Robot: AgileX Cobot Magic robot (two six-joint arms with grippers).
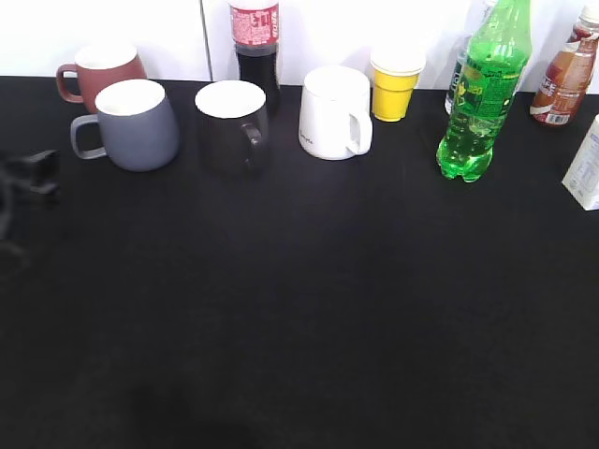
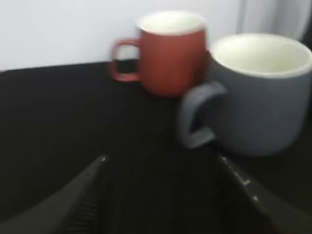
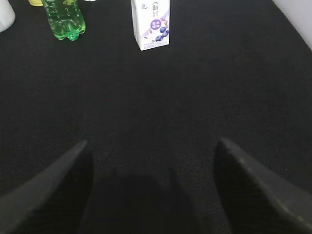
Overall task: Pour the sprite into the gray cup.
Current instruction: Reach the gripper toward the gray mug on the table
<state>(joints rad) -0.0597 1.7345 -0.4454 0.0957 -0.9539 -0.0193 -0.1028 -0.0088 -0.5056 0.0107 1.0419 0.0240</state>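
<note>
The left gripper grabs the cup by its narrow loop handle (image 1: 77, 137) next, since the gray cup's round body (image 1: 140, 133) is too wide for the fingers.
The sprite (image 1: 482, 94) is a tall green bottle standing upright at the back right of the black table; its base also shows in the right wrist view (image 3: 63, 22). The gray cup (image 1: 138, 123) stands at the back left, handle to the left; it also shows in the left wrist view (image 2: 258, 95). My left gripper (image 2: 161, 161) is open and empty, low over the cloth just short of the cup's handle; it shows at the left edge of the exterior view (image 1: 23, 182). My right gripper (image 3: 151, 144) is open and empty, well in front of the bottle, out of the exterior view.
A reddish-brown mug (image 1: 98, 70) stands behind the gray cup. A black mug (image 1: 234, 122), cola bottle (image 1: 255, 47), white mug (image 1: 335, 112) and yellow cup (image 1: 395, 84) line the back. A brown bottle (image 1: 566, 79) and milk carton (image 1: 585, 164) stand at the right.
</note>
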